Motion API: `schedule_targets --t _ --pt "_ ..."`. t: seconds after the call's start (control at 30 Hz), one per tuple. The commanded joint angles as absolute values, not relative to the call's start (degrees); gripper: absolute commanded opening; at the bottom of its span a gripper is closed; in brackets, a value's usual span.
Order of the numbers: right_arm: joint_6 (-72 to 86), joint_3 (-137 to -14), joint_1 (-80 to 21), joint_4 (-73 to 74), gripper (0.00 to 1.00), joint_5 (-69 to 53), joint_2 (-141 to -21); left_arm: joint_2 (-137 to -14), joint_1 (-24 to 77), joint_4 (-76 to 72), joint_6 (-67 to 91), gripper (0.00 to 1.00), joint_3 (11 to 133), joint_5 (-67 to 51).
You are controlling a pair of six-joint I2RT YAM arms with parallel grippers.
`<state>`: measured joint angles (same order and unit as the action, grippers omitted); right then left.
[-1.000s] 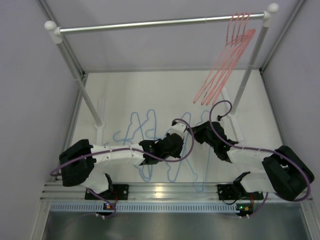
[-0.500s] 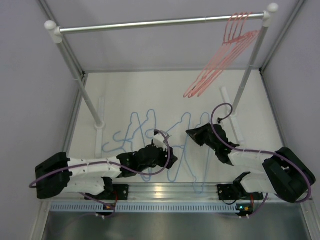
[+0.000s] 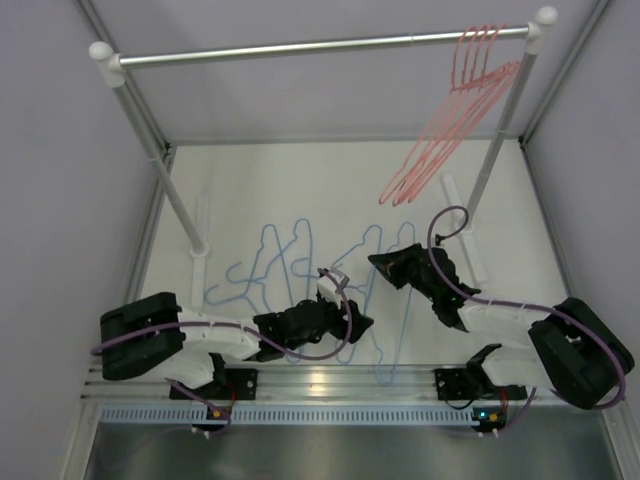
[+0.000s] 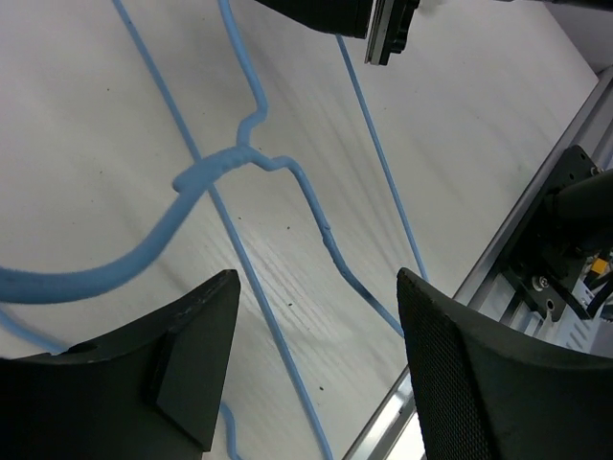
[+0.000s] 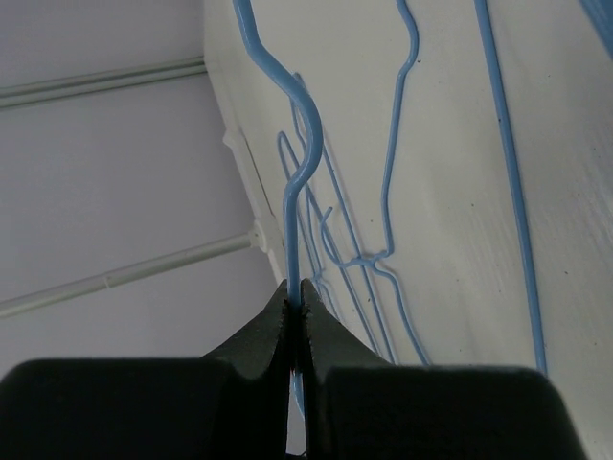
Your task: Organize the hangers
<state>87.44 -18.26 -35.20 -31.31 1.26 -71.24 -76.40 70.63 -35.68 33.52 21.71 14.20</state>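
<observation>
My left gripper grabs the blue hanger by the shoulder wire below its twisted neck (image 3: 369, 304) (image 4: 330, 243) next, so the hook stays free to hang on the bar.
Several pink-red hangers (image 3: 455, 110) hang from the right end of the silver rail (image 3: 320, 45). Light blue hangers (image 3: 268, 262) lie tangled on the white table between the arms. My right gripper (image 3: 378, 262) is shut on the wire of one blue hanger (image 5: 305, 134), on its shoulder, a bent part of which sticks out past the fingertips. My left gripper (image 3: 360, 322) is open low over the table near the front edge. Blue hanger wire (image 4: 239, 158) runs on the table under and between its fingers (image 4: 192, 355), which touch none of it. The right gripper's tip (image 4: 383, 29) shows at the top of the left wrist view.
The rack's two white posts (image 3: 160, 150) (image 3: 500, 130) stand on flat feet (image 3: 200, 240) (image 3: 465, 240) at either side of the table. An aluminium mounting rail (image 3: 320, 385) runs along the near edge. Grey walls close in left and right.
My left gripper has opened, letting go of the blue hanger, and pulled back toward the near edge. The right gripper keeps its grip. The pink hangers swing on the rail.
</observation>
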Motion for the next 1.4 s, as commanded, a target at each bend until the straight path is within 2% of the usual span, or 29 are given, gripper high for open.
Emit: schedule_targets --t 0.0,0.17,0.37,0.47,0.5,0.53,0.6,0.63,0.73,0.77,0.83,0.87,0.97,1.07,1.37 --pt "90.3 -19.4 -35.1 -35.2 0.00 2.5 -69.2 -79.8 73.1 -45.3 33.8 0.70 24.0 19.5" --pt "93.1 -18.7 -35.1 -35.5 0.00 3.3 -67.1 -82.7 75.3 -46.0 32.7 0.69 25.7 23.1" --pt "95.5 -17.3 -35.1 -34.5 0.00 5.2 -64.2 -82.4 78.7 -47.8 32.3 0.59 25.1 28.9" --pt "96.6 -16.4 -35.1 -35.7 0.00 4.8 -63.9 -81.8 79.3 -46.3 31.8 0.45 25.8 31.5" --pt "96.8 -15.9 -35.1 -35.9 0.00 4.7 -63.8 -81.7 79.3 -46.0 31.9 0.36 25.8 31.8" --pt "96.8 -15.7 -35.1 -35.9 0.00 4.8 -63.4 -81.3 79.4 -45.7 31.8 0.20 25.9 32.3" --pt "96.1 -15.8 -35.1 -35.0 0.00 5.2 -62.2 -80.9 79.5 -44.3 31.7 0.04 26.3 32.6" --pt "95.7 -15.9 -35.0 -33.8 0.00 5.3 -61.8 -80.2 79.4 -43.2 31.6 0.00 26.5 32.8" --pt "92.7 -17.2 -35.2 -31.0 0.00 5.4 -60.0 -78.5 79.5 -41.7 31.0 0.00 26.7 33.5" --pt "91.7 -17.7 -35.1 -27.9 0.03 5.6 -59.4 -77.0 79.5 -40.9 30.9 0.00 26.7 33.7" --pt "87.9 -19.9 -35.2 -24.2 0.22 6.1 -57.8 -75.2 79.5 -37.5 30.6 0.00 27.4 34.3" --pt "86.9 -20.5 -35.2 -22.3 0.38 6.3 -57.4 -73.2 79.5 -36.2 30.5 0.00 27.7 35.1" --pt "83.5 -22.1 -35.5 -17.1 0.63 7.6 -55.1 -70.1 79.5 -29.6 30.9 0.00 29.3 37.3" --pt "80.6 -23.6 -36.1 -10.9 0.70 10.0 -52.1 -66.5 79.5 -21.5 32.0 0.00 31.0 39.3" --pt "77.6 -22.2 -36.4 0.2 0.72 14.5 -37.5 -52.7 79.4 2.3 36.6 0.00 34.5 48.2"
